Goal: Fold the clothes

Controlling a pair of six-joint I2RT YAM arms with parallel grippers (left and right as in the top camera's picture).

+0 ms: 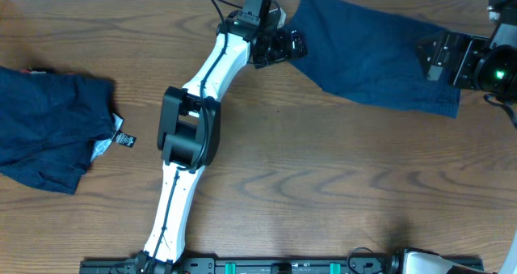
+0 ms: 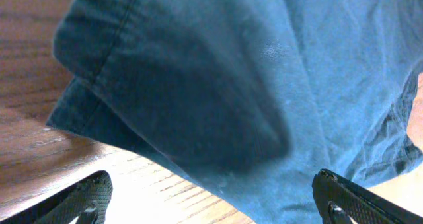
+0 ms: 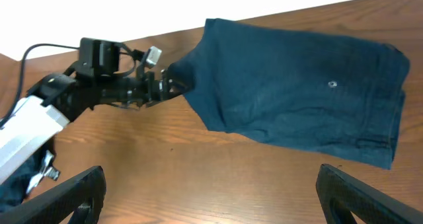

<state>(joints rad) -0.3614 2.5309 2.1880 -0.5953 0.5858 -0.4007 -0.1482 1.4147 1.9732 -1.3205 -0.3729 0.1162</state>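
The spread garment needs to come closer for folding. My left gripper should next grip it by the middle of the edge nearest the crumpled garment to draw it closer.
One navy garment (image 1: 371,52) lies spread flat at the table's back right; it also shows in the right wrist view (image 3: 297,85). My left gripper (image 1: 295,44) is open at its left corner, with the hem (image 2: 264,65) just ahead of the wide-apart jaws (image 2: 211,191), not gripped. My right gripper (image 1: 430,56) is open and empty, held above the garment's right end; only bare table shows between its fingers (image 3: 211,184). A second navy garment (image 1: 48,132) lies crumpled at the left edge, with white and black tags (image 1: 123,138).
The left arm (image 1: 194,128) stretches from the front edge diagonally to the back of the wooden table (image 1: 323,177). The table's back edge runs just behind the spread garment. The right arm's base (image 1: 493,64) is at the front edge, towards the right.
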